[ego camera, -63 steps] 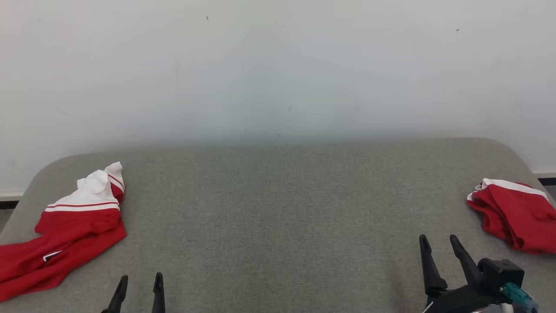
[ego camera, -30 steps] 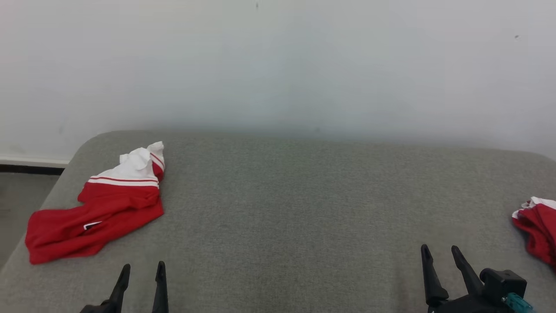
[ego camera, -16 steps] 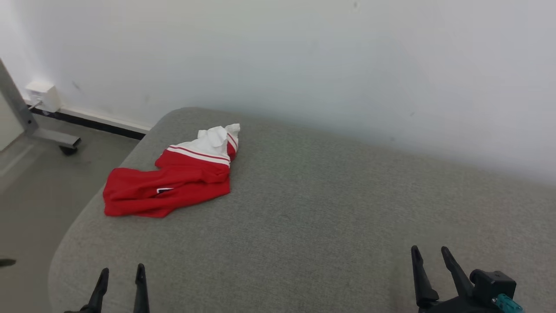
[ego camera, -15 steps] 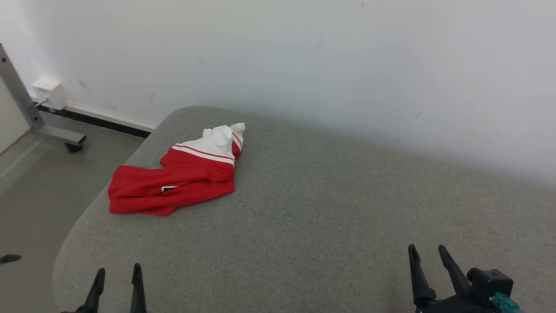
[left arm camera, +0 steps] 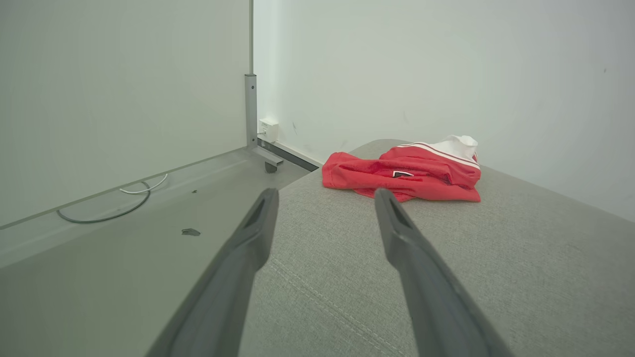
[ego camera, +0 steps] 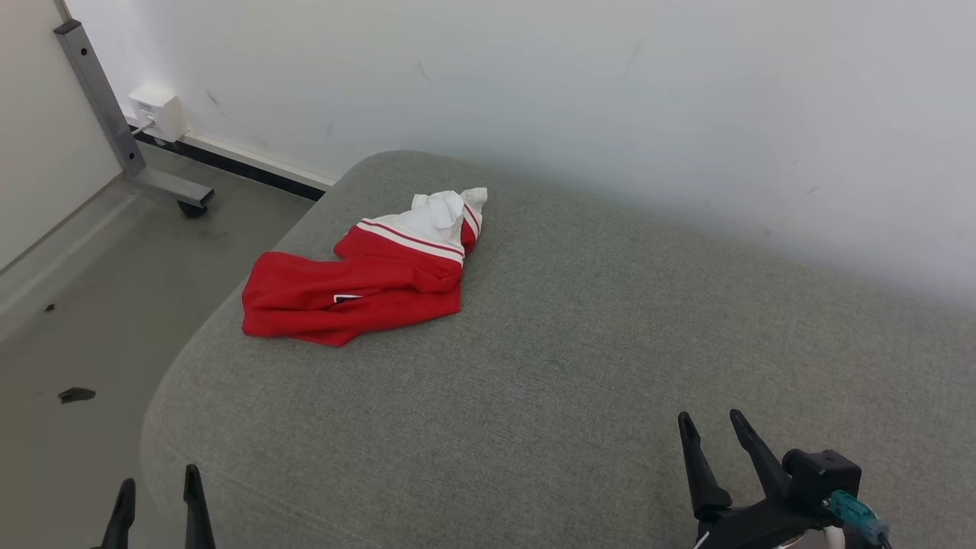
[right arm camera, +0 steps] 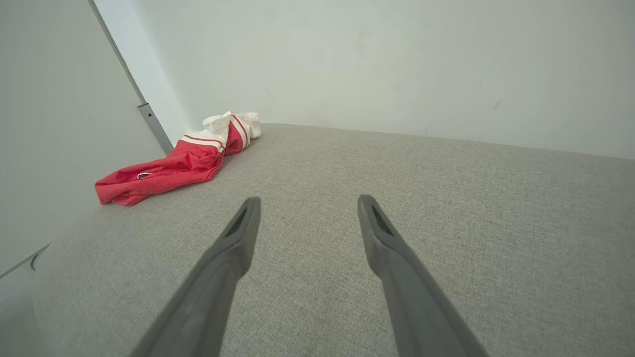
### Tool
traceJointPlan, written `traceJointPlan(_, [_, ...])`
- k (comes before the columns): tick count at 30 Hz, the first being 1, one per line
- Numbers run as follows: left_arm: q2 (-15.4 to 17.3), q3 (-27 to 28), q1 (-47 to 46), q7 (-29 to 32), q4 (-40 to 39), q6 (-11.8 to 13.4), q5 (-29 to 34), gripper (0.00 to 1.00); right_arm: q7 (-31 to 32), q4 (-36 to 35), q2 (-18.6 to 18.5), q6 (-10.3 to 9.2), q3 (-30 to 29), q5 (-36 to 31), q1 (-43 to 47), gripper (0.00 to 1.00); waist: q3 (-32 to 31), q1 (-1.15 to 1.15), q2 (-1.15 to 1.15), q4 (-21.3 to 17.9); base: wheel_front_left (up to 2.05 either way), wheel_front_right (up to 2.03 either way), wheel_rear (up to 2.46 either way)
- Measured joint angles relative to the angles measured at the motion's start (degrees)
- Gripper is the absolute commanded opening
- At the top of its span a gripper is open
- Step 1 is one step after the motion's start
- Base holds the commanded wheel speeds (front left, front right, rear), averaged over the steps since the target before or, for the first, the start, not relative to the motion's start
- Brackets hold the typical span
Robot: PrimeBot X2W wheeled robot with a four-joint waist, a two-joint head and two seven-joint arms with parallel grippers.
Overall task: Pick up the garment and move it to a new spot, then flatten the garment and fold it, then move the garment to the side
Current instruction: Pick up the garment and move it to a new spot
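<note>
To pick up the garment, my left gripper next needs to pinch its striped hem, which bunches up in a raised fold while the garment's red body (ego camera: 311,294) (left arm camera: 360,171) lies slack.
A crumpled red garment (ego camera: 358,286) with a white striped end lies near the far left corner of the grey cushioned surface (ego camera: 579,343). In the left wrist view the garment (left arm camera: 404,171) sits just beyond my fingertips; in the right wrist view the garment (right arm camera: 173,166) lies far off at the left. My left gripper (ego camera: 156,480) stands open at the near left edge of the surface, with nothing in it. At the near right, my right gripper (ego camera: 713,423) is also open and empty, well away from the cloth.
A white wall (ego camera: 610,99) backs the surface. To the left is bare floor (ego camera: 84,305) with a grey metal post on a wheeled foot (ego camera: 137,164), a white wall box (ego camera: 158,110), a small dark scrap (ego camera: 76,394) and a cable (left arm camera: 119,206).
The head camera has turned left: the garment now sits nearer the middle of the picture, floor and post have come in, and a second red bundle at the right has left the picture. Both grippers stay open.
</note>
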Motion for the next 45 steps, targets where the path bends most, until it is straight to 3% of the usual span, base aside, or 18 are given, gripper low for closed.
traceJointPlan(4, [-0.02,0.45,-0.1,0.0,0.57,-0.03,0.01,1.0,-0.58,0.58,-0.37,0.0,0.07,0.23,-0.1,1.0,0.34,0.0,0.0,0.26,0.0,0.0,0.0])
traceJointPlan(9, [0.24,-0.05,-3.61,0.01,7.83,0.45,0.35,1.0,-0.78,0.9,-0.29,0.0,-0.1,0.83,0.34,1.0,0.61,0.0,0.0,0.35,0.0,0.0,0.0])
traceJointPlan(15, [2.07,-1.02,-16.1,3.71,17.24,-0.25,-0.88,1.0,0.7,-1.67,-0.74,0.0,1.6,-0.07,0.85,1.0,1.55,0.0,0.0,0.45,0.0,0.0,0.0])
traceJointPlan(25, [6.55,3.07,-39.79,8.64,28.67,-0.14,-7.61,1.0,7.13,-14.83,-6.8,0.0,8.55,-0.58,-7.47,1.0,7.94,0.0,0.0,-2.08,0.0,0.0,0.0])
traceJointPlan(29, [8.62,6.51,-47.42,11.6,31.32,-0.14,-12.14,1.0,8.36,-19.18,-7.9,0.0,10.26,-0.36,-9.36,1.0,12.09,0.01,0.01,-4.29,0.0,0.0,0.0])
traceJointPlan(37, [12.29,13.29,-56.97,23.27,34.49,1.15,-21.79,1.0,8.61,-24.3,-8.23,0.0,11.71,-0.19,-12.21,1.0,22.28,0.02,0.01,-11.38,0.0,0.0,0.0])
traceJointPlan(43, [12.56,17.7,-60.0,35.78,34.87,6.49,-28.4,1.0,7.24,-24.3,-8.09,0.0,12.38,0.36,-13.33,1.0,29.91,0.02,0.01,-18.43,0.0,0.0,0.0])
traceJointPlan(45, [12.72,17.01,-59.84,38.19,34.19,7.1,-28.24,1.0,6.8,-23.75,-8.04,0.0,12.52,0.56,-13.34,1.0,31.41,0.01,0.01,-20.4,0.0,0.0,0.0])
